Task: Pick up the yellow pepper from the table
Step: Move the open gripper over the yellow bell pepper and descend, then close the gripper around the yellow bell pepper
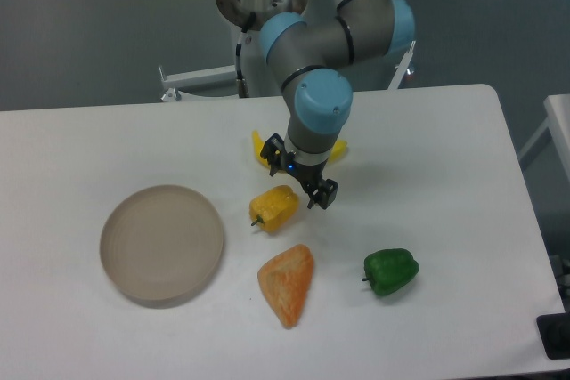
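Note:
I need to grab the yellow pepper with my gripper next by its thick body behind the stem, so that I can pick it up from the table.
The yellow pepper lies on the white table near its middle, with its short stem pointing left. My gripper hangs just above and to the right of the pepper and is not touching it. Its two dark fingers stand apart, so it is open with nothing between them. The arm reaches down to it from the back.
A yellow banana lies behind the gripper, mostly hidden by the wrist. An orange wedge-shaped piece sits in front of the pepper, and a green pepper lies to the right. A round grey plate is at the left.

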`<control>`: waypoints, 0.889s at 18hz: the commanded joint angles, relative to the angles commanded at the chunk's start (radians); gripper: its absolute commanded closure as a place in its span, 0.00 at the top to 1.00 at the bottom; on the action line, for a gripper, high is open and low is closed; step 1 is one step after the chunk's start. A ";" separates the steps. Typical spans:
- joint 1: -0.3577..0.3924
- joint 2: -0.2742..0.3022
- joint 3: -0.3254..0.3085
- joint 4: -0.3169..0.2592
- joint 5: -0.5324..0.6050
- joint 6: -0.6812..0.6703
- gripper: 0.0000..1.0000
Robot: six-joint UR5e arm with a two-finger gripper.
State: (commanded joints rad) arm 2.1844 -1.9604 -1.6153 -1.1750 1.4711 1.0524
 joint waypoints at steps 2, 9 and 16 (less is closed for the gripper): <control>0.000 -0.002 -0.006 0.002 0.000 -0.006 1.00; -0.037 -0.041 -0.012 0.049 0.000 -0.055 1.00; -0.040 -0.049 -0.041 0.072 0.000 -0.074 0.82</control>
State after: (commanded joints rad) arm 2.1445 -2.0095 -1.6567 -1.1030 1.4711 0.9788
